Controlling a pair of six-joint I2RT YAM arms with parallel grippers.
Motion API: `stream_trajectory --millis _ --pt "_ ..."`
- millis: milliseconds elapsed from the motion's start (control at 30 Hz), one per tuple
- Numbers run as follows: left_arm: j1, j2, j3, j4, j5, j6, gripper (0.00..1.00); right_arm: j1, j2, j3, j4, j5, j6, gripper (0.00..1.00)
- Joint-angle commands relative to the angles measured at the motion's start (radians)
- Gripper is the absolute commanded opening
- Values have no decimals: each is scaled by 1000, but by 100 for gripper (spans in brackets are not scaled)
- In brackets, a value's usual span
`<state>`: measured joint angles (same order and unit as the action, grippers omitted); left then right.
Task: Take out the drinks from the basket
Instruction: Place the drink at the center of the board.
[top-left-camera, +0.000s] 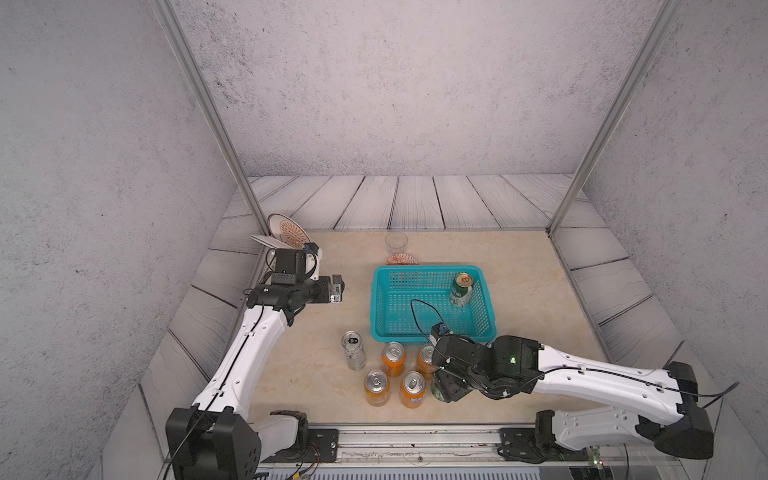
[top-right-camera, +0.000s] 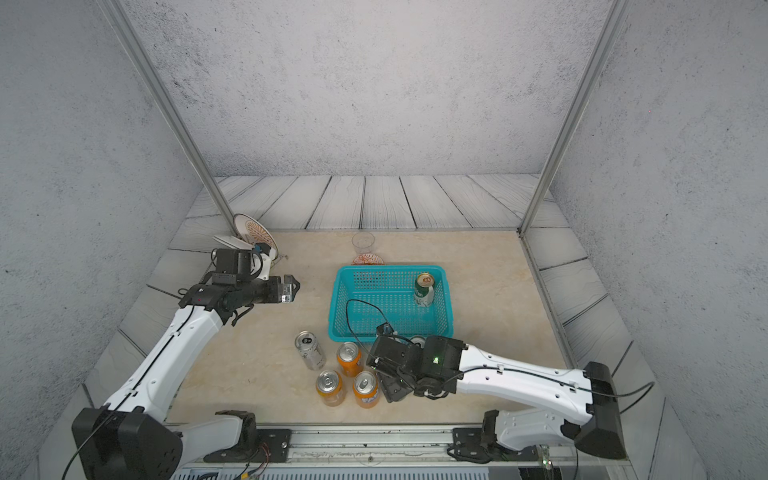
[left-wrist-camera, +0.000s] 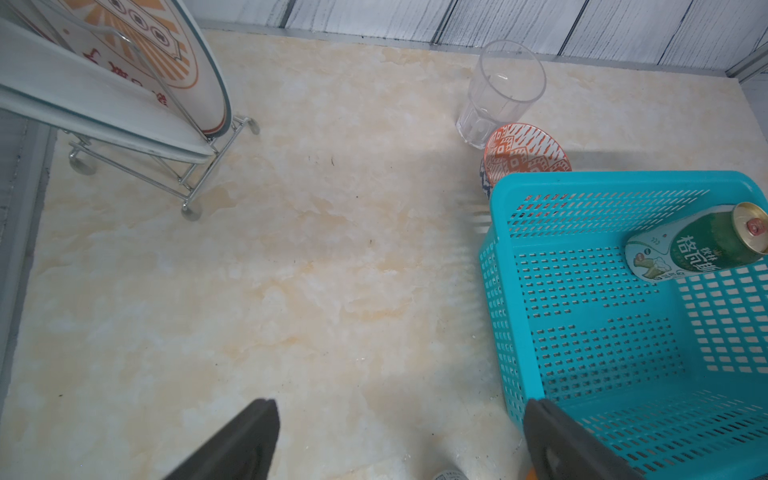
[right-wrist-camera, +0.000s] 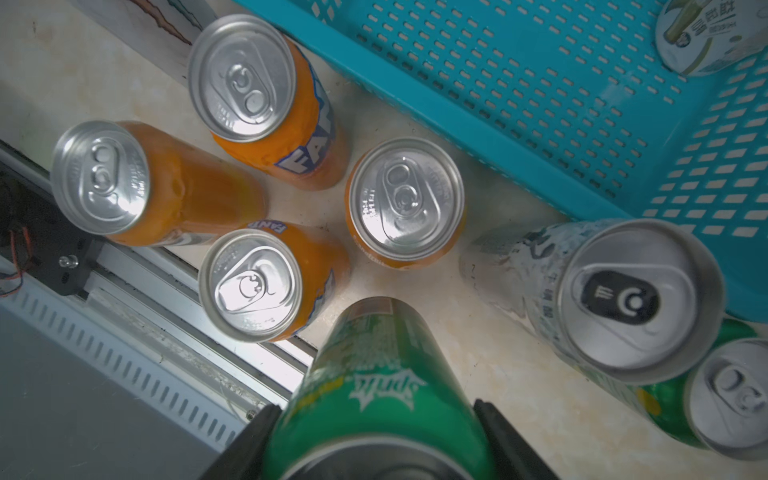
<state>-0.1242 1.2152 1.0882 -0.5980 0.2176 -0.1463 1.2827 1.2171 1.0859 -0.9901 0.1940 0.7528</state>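
My right gripper is holding the green Sprite can (right-wrist-camera: 374, 374) above the table beside the orange cans. It needs to lower the can before it lets go, because the can would drop if it opened now.
The teal basket (top-left-camera: 428, 269) (top-right-camera: 390, 270) holds a single drink, a gold-topped green can (top-left-camera: 461, 291) (top-right-camera: 424, 289) (left-wrist-camera: 698, 245) standing in its far right corner. Several orange cans (top-left-camera: 393, 359) (right-wrist-camera: 257, 95) and a silver can (top-left-camera: 353, 350) stand on the table in front of the basket. A second silver can (right-wrist-camera: 623, 299) and a green can (right-wrist-camera: 727, 395) stand under the right arm. My right gripper (top-left-camera: 442, 384) (right-wrist-camera: 376, 409) is shut on a green Sprite can (right-wrist-camera: 374, 374), upright beside the orange cans. My left gripper (top-left-camera: 338, 286) (left-wrist-camera: 401, 407) hangs open and empty to the left of the basket.
A clear glass cup (top-left-camera: 395, 241) (left-wrist-camera: 498, 91) and an orange-patterned bowl (top-left-camera: 401, 259) (left-wrist-camera: 525, 153) sit just behind the basket. A wire rack with plates (top-left-camera: 286, 228) (left-wrist-camera: 124, 83) stands at the back left. A metal rail (top-left-camera: 415, 440) runs along the front edge.
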Motion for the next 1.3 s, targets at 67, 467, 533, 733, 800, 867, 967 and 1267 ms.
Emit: stream_trajectory --millis 67,467,533,733,800,867,967,1267 --pt "13 4 2 -10 6 7 99 7 -27 -40 79 28 22 58" --pt "13 3 1 -10 6 8 99 10 5 -134 160 48 29 58" --pt "12 5 1 -10 6 7 99 9 10 -147 175 51 31 58" --pt "12 5 1 -10 6 7 99 10 34 -173 202 56 33 58" --pt "12 6 1 -10 7 8 99 9 43 -180 210 55 35 58" --pt "13 6 0 -10 6 7 99 10 50 -190 222 53 37 58" --pt "13 7 1 -10 6 8 99 9 58 -203 234 53 44 59" --pt "13 6 0 -10 6 8 99 9 65 -228 242 55 59 63"
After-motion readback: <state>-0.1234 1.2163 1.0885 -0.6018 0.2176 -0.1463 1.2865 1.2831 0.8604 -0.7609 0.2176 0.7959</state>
